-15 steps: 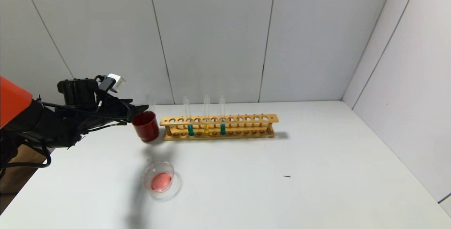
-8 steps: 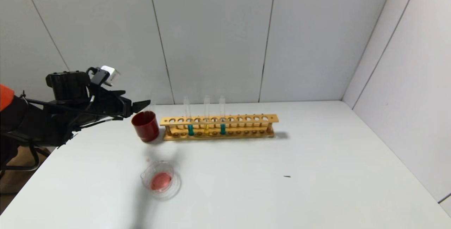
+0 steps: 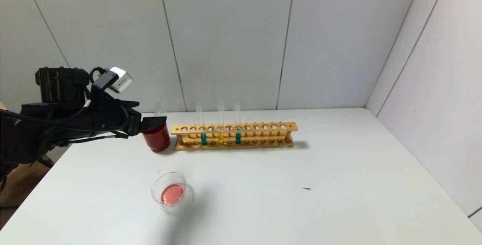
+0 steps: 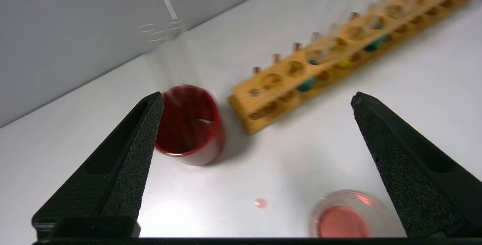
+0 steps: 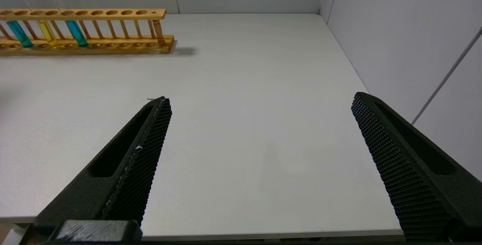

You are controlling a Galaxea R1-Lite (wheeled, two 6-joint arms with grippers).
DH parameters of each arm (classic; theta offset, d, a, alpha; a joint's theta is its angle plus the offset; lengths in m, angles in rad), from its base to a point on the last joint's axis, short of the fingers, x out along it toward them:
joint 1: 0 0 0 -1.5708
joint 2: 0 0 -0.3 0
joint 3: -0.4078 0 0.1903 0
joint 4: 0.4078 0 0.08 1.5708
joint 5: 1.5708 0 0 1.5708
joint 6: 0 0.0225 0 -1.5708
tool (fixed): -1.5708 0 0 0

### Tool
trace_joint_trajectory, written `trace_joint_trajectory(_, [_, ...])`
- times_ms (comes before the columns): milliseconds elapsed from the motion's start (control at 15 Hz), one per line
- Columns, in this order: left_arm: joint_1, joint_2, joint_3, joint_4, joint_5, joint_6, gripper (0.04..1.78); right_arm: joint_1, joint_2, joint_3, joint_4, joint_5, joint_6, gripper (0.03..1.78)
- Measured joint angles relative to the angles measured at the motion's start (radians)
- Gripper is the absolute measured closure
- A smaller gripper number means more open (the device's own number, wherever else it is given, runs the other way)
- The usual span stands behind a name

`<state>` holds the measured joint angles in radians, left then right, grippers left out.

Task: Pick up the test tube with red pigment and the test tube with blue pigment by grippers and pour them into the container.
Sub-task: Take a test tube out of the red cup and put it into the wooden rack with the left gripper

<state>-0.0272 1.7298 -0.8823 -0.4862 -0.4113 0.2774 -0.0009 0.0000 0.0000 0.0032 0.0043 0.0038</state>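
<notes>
My left gripper should next take hold of the test tube's free upper end near its rim (image 3: 199,114) (image 4: 339,9), because the wooden rack closes around the test tube's lower half.
My left gripper (image 3: 159,120) is open and empty, its fingertips well higher than the rim of the dark red cup (image 3: 156,138). In the left wrist view the gripper (image 4: 258,98) spans the cup (image 4: 188,124) and the container (image 4: 344,222). The container (image 3: 171,192), a clear glass dish, holds pink-red liquid. Empty clear tubes (image 3: 161,107) stand in the red cup. No tube with red liquid shows. The test tube with blue pigment (image 3: 238,137) stands in the wooden rack (image 3: 263,127); it also shows in the right wrist view (image 5: 77,34). My right gripper (image 5: 260,100) is open and empty over the table's near right.
The rack also holds a teal tube (image 3: 203,138) and a yellow tube (image 3: 220,137). A pink drop (image 4: 260,202) lies on the table between cup and dish. A small dark speck (image 3: 307,189) lies right of centre. Walls close in behind and at the right.
My left arm's wrist has risen and drawn back to the left, while its fingertips stay well higher than the red cup's rim. Its shadow has left the dish.
</notes>
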Motion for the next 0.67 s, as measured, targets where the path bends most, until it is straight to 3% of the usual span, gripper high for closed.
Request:
trace_joint_trajectory(333, [-0.100,0.036,-0.064,0.014,0.000,-0.002,0.07,0.000,0.000,0.000,0.000,0.000,0.000,0.06])
trace_joint_trajectory(667, [-0.135,0.153,-0.142,0.010,0.000,-0.007,0.07,0.000,0.000,0.000,0.000,0.000,0.000,0.06])
